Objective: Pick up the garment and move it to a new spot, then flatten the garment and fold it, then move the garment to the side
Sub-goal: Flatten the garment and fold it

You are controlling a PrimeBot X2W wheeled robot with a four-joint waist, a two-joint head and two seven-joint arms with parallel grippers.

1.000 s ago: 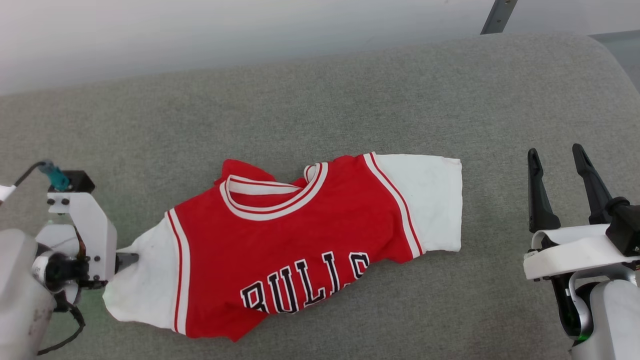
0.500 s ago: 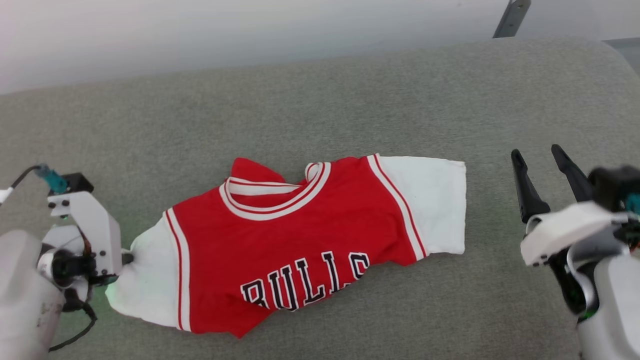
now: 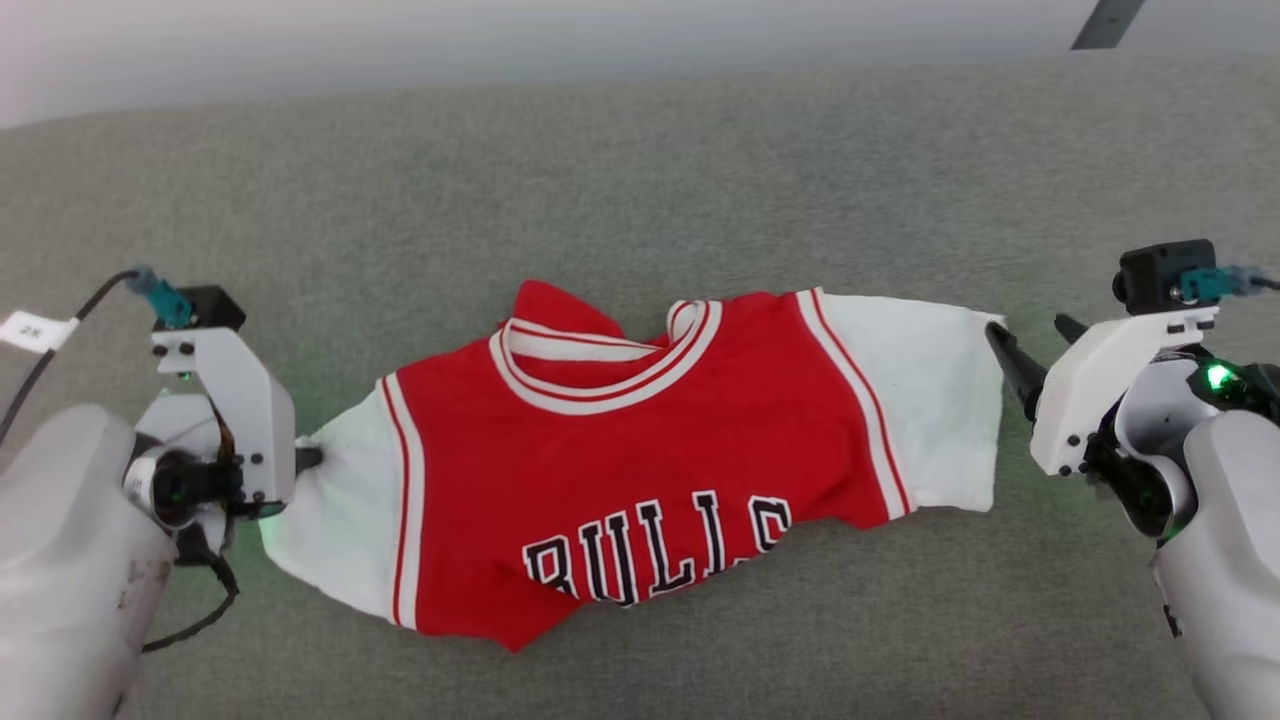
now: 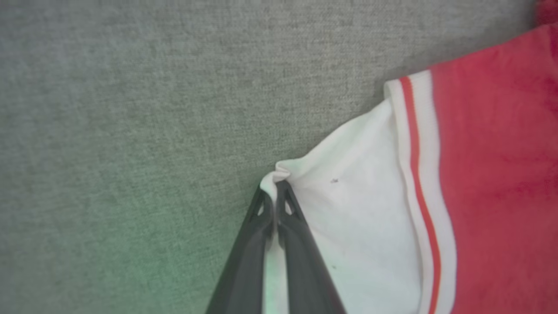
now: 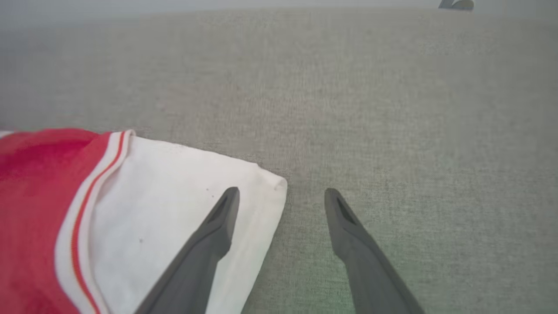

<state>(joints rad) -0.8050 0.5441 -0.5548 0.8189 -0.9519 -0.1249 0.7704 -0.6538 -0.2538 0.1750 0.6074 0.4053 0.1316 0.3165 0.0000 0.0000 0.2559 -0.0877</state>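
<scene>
Next, my right gripper grips the white sleeve (image 3: 918,402), flat on the padded surface, by its open-end corner (image 3: 994,320), where the sleeve's edge curls up.
The garment (image 3: 640,450), a red jersey with white short sleeves and black "BULLS" lettering, lies spread on the grey padded surface, its lower hem tucked under. My left gripper (image 3: 305,458) is shut on the edge of the garment's left white sleeve (image 4: 348,209); in the left wrist view the fingertips (image 4: 285,203) pinch a fold of white cloth. My right gripper (image 5: 281,194) stands open at the right sleeve's far corner (image 5: 270,179): one finger (image 5: 218,218) is over the white cloth, the other over bare surface. In the head view its dark fingertip (image 3: 1005,350) meets the sleeve edge.
The grey fabric surface (image 3: 640,200) runs wide on all sides of the garment. A pale wall lies beyond its far edge, with a dark metal strut (image 3: 1105,22) at the top right. A tagged cable (image 3: 40,335) hangs by my left wrist.
My left gripper has shut on the left sleeve's edge. My right arm has swung in from the right, bringing its open fingers to the right sleeve's corner. The head camera has shifted a little.
</scene>
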